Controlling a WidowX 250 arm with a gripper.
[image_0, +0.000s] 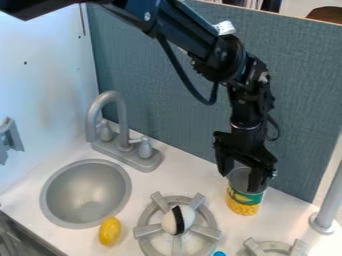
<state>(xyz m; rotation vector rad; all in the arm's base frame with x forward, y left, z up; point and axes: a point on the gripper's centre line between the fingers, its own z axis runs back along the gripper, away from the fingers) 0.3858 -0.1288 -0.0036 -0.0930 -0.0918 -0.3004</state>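
Observation:
The gripper will next grab the can (244, 199) by its upper part, to move the can along the counter beside the faucet.
The gripper (242, 176) is low at the right, over a can (244, 199) with a green and yellow label. Its fingers stand apart, one by the can's upper left edge and the other overlapping the can's top at the right; whether that one is inside the can or in front of it, I cannot tell. The can stands upright on the white counter (200, 172), close to the grey-blue back panel.
Left of the can, a grey stove burner (148, 230) bears a white and black round object (178, 220). A yellow oval object (109, 231) lies beside the round sink (85, 194), below the grey faucet (123, 120). A grey post (328, 207) rises at the right.

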